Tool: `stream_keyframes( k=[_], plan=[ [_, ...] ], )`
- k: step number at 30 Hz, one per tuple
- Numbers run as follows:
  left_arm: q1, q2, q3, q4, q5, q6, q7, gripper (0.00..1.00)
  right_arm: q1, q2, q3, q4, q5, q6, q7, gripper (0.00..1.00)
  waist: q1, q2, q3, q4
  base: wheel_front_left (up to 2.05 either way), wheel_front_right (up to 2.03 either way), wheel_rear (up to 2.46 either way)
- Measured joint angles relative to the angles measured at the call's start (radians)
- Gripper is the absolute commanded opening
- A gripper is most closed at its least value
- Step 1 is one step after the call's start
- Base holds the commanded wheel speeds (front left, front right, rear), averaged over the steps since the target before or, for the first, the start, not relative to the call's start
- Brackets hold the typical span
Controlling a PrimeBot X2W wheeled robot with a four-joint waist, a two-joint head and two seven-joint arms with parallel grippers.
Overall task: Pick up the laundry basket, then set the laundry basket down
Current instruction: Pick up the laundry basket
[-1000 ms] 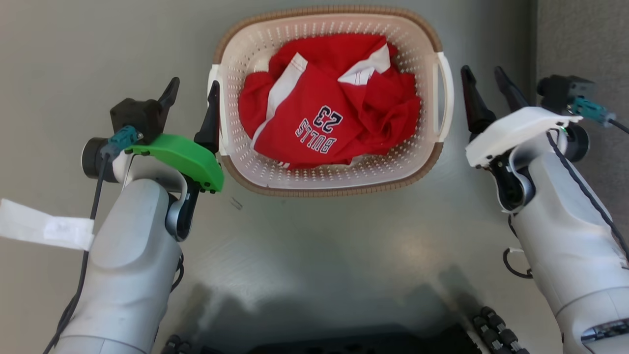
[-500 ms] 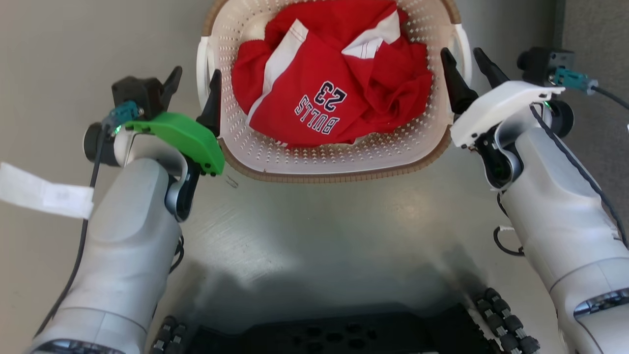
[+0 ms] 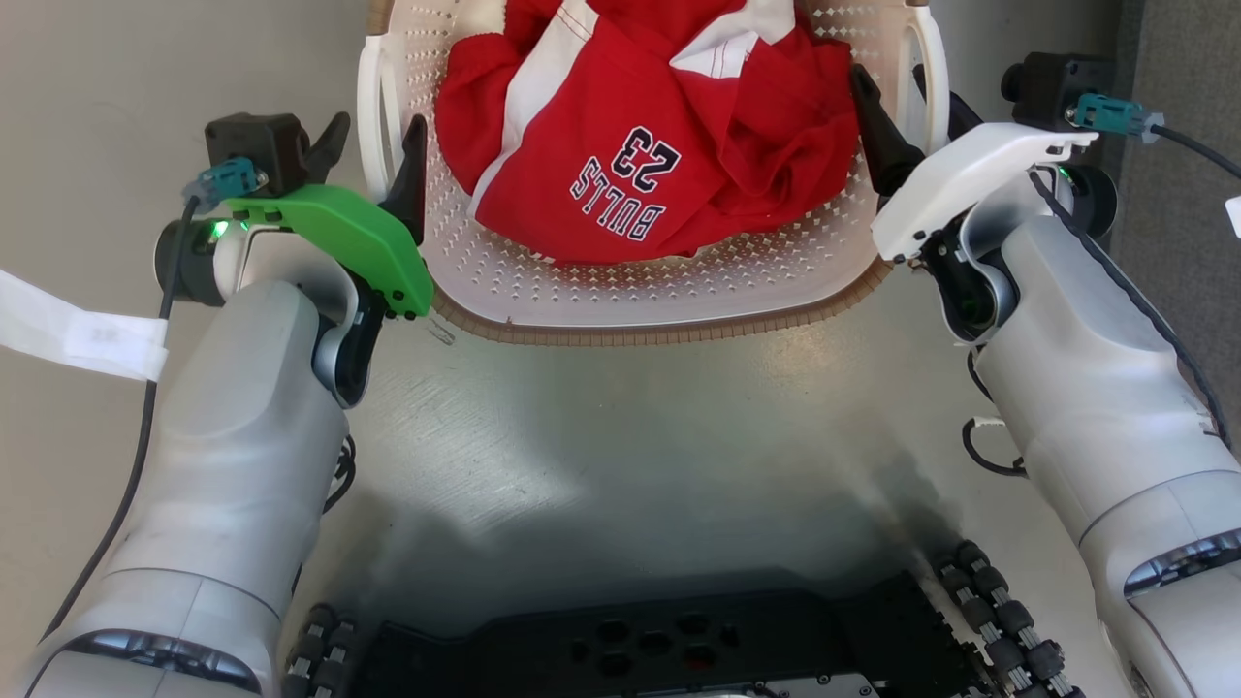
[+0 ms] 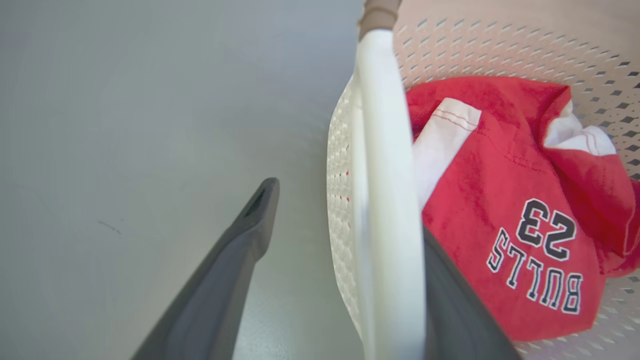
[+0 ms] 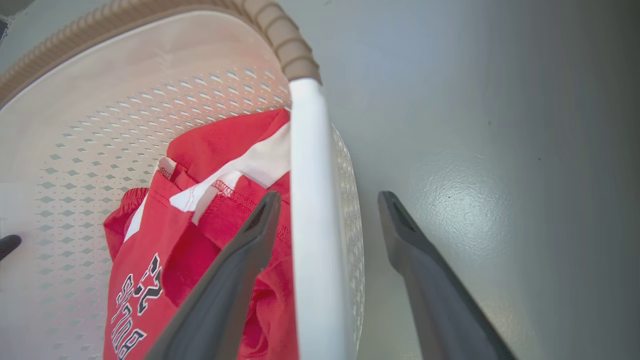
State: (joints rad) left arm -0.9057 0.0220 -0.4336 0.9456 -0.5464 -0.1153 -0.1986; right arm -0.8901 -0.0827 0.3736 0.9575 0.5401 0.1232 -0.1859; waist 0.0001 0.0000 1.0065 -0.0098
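Observation:
The basket's perforated body [image 3: 652, 297] is far wider than my fingers open. My left gripper should grab the basket by its narrow white handle [image 3: 371, 116] next.
The laundry basket [image 3: 630, 310], cream with perforated walls and a brown rim, sits on the grey floor at the top of the head view and holds a red "BULLS 23" jersey [image 3: 630, 145]. My left gripper [image 3: 373, 150] is open. Its fingers straddle the basket's white left handle [image 3: 368, 97], one inside the wall and one outside. In the left wrist view the handle [image 4: 385, 175] runs between the fingers [image 4: 235, 270], close against the inner one. My right gripper [image 3: 911, 111] is open astride the right handle [image 5: 310, 225], with a gap on both sides.
My dark wheeled base [image 3: 679, 650] fills the bottom edge. A white tape tag [image 3: 78, 334] hangs from the left arm's cable. A darker grey strip [image 3: 1183, 126] runs along the far right. Bare grey floor [image 3: 630, 446] lies between the basket and my base.
The head camera has tipped, so the basket sits higher in view. My right gripper moved in from beside the basket to straddle the right handle. The left one moved down over the left handle.

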Motion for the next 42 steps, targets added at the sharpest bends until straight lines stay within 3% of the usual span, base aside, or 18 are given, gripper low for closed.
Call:
stream_keyframes(
  k=[2, 3, 4, 5, 6, 7, 8, 9, 10, 26, 42],
  plan=[
    [-0.001, 0.000, -0.009, 0.014, -0.005, 0.000, 0.000, 1.00, -0.006, 0.001, 0.011, 0.006, 0.007, 0.000, -0.003, 1.00, 0.0000, 0.0000, 0.002, -0.002, 0.00, 0.00, 0.00],
    [-0.002, 0.000, -0.013, 0.018, -0.005, 0.000, 0.000, 1.00, -0.008, 0.002, 0.014, 0.010, 0.012, 0.000, -0.004, 0.89, 0.0000, 0.0000, 0.003, -0.003, 0.00, 0.00, 0.00],
    [-0.003, 0.000, -0.017, 0.021, -0.005, 0.000, 0.000, 0.92, -0.008, 0.004, 0.018, 0.013, 0.017, 0.000, -0.004, 0.78, 0.0000, 0.0000, 0.004, -0.004, 0.00, 0.00, 0.00],
    [-0.006, 0.000, -0.019, 0.025, -0.007, 0.000, 0.000, 0.72, -0.008, 0.005, 0.021, 0.016, 0.019, 0.000, -0.005, 0.69, 0.0000, 0.0000, 0.005, -0.004, 0.00, 0.00, 0.00],
    [-0.012, 0.000, -0.021, 0.030, -0.012, 0.000, -0.001, 0.48, -0.009, 0.005, 0.024, 0.019, 0.024, 0.000, -0.008, 0.50, 0.0000, 0.0000, 0.005, -0.005, 0.00, 0.00, 0.00],
    [-0.018, -0.001, -0.022, 0.035, -0.016, -0.001, -0.001, 0.40, -0.011, 0.006, 0.027, 0.021, 0.025, 0.000, -0.008, 0.29, 0.0000, 0.0000, 0.006, -0.006, 0.00, 0.00, 0.00],
    [-0.023, -0.002, -0.023, 0.038, -0.019, -0.004, -0.001, 0.29, -0.013, 0.006, 0.031, 0.024, 0.028, 0.000, -0.008, 0.00, 0.0000, 0.0000, 0.007, -0.006, 0.00, 0.00, 0.00],
    [-0.026, -0.003, -0.026, 0.040, -0.026, -0.008, -0.001, 0.09, -0.016, 0.006, 0.034, 0.027, 0.033, 0.000, -0.008, 0.00, 0.0000, 0.0000, 0.007, -0.007, 0.00, 0.00, 0.00],
    [-0.028, -0.005, -0.029, 0.042, -0.034, -0.009, -0.002, 0.00, -0.020, 0.007, 0.039, 0.030, 0.035, 0.000, -0.009, 0.00, 0.0000, 0.0000, 0.008, -0.007, 0.00, 0.00, 0.00],
    [-0.046, -0.010, -0.089, 0.084, -0.093, -0.007, -0.023, 0.00, -0.030, 0.017, 0.103, 0.072, 0.084, 0.000, -0.034, 0.00, 0.0000, 0.0000, -0.033, -0.003, 0.00, 0.00, 0.00],
    [0.012, -0.012, -0.152, 0.151, -0.173, -0.008, -0.012, 0.00, 0.022, 0.022, 0.199, 0.123, 0.142, 0.000, -0.027, 0.00, 0.0000, 0.0000, -0.205, -0.010, 0.00, 0.00, 0.00]
  ],
)
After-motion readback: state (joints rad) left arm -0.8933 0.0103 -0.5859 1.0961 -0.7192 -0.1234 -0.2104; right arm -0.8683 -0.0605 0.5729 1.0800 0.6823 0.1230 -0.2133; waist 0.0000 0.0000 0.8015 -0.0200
